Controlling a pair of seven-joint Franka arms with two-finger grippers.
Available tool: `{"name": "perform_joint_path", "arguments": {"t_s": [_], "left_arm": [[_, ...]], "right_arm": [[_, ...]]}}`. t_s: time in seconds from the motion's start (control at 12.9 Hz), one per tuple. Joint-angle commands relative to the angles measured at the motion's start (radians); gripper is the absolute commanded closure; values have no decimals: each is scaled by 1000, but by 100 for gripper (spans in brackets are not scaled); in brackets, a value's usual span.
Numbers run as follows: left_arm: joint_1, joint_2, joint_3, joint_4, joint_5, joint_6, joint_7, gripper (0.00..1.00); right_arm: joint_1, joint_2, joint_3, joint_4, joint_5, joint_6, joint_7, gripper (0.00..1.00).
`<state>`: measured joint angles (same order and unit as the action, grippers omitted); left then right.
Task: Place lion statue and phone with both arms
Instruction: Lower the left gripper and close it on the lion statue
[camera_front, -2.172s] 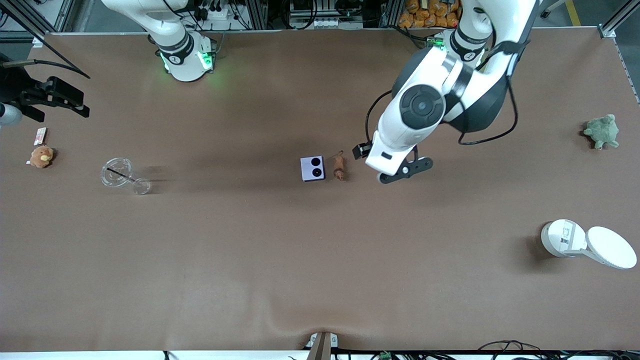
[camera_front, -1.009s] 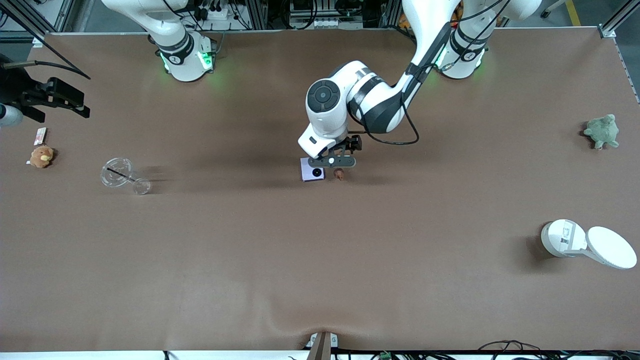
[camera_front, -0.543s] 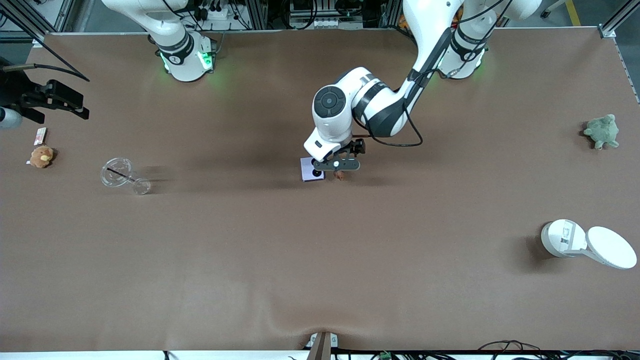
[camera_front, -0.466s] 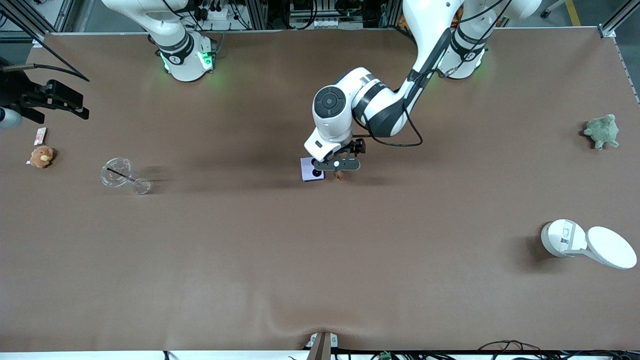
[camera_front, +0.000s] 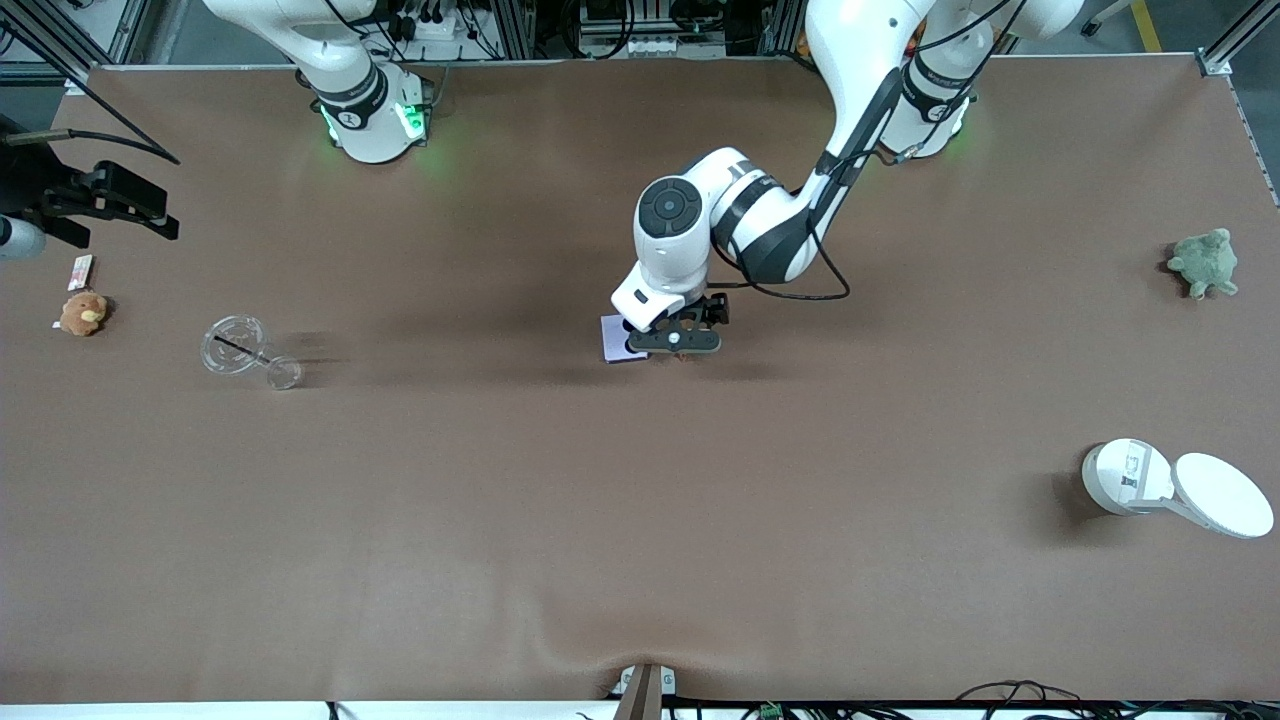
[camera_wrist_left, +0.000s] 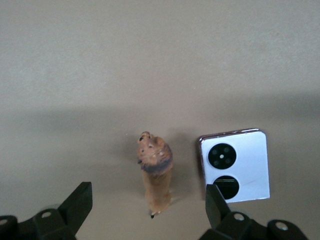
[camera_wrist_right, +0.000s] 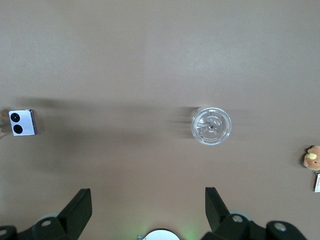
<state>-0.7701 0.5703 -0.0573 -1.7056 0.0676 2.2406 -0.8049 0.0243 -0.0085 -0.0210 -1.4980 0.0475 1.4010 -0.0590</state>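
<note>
The fingers of my left gripper are above the lion statue's body (camera_wrist_left: 158, 187) and the phone. My left gripper should go down to the lion first and then close on the lion.
The lion statue (camera_wrist_left: 156, 172), a small orange-brown figurine with a darker end, lies on the brown table beside the phone (camera_wrist_left: 235, 165). The phone is pale lavender with two black camera circles. My left gripper (camera_wrist_left: 147, 207) is open and low over the lion, one finger on each side of it and not touching it. In the front view the left gripper (camera_front: 675, 340) hides the lion and covers part of the phone (camera_front: 610, 345). My right gripper (camera_wrist_right: 145, 215) is open and empty, held high over the right arm's end of the table (camera_front: 110, 200), waiting.
A clear glass (camera_front: 240, 350) lies toward the right arm's end, with a tan plush toy (camera_front: 82, 312) and a small card (camera_front: 80, 270) past it. A green plush toy (camera_front: 1205, 262) and a white lamp with a round base and a round head (camera_front: 1220, 495) sit toward the left arm's end.
My left arm has swung in from the left arm's end to the lion and phone, then lowered until its open fingers straddle the lion. The right arm has barely moved.
</note>
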Motion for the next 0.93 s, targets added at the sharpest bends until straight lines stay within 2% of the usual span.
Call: {"name": "perform_joint_path", "arguments": {"t_s": [0.0,0.31,0.39,0.47,0.54,0.62,0.85], "left_arm": [[-5,28,1,-8,24,27,-13,0],[-8,56,2,-20,29,50,-16,0],[-6,56,2,-20,29,51,-17,8],[-5,57,2,-19,29,51,-17,41],[-6,59,2,-19,32,51,-17,81],[-6,59,2,-19,34,53,-26,100],[-12,71,2,1,55,54,-106,100]], "right_arm": [[-10,16,9,19,-2,-11,-12,0],[-12,24,9,16,-8,-11,-12,0],[-11,39,9,16,-14,-13,-13,0],[-10,50,9,16,-14,-13,-13,0],[-9,51,9,16,-14,-13,-13,0],[-7,51,9,18,-14,-13,-13,0],[0,74,9,12,-15,-39,-13,0]]}}
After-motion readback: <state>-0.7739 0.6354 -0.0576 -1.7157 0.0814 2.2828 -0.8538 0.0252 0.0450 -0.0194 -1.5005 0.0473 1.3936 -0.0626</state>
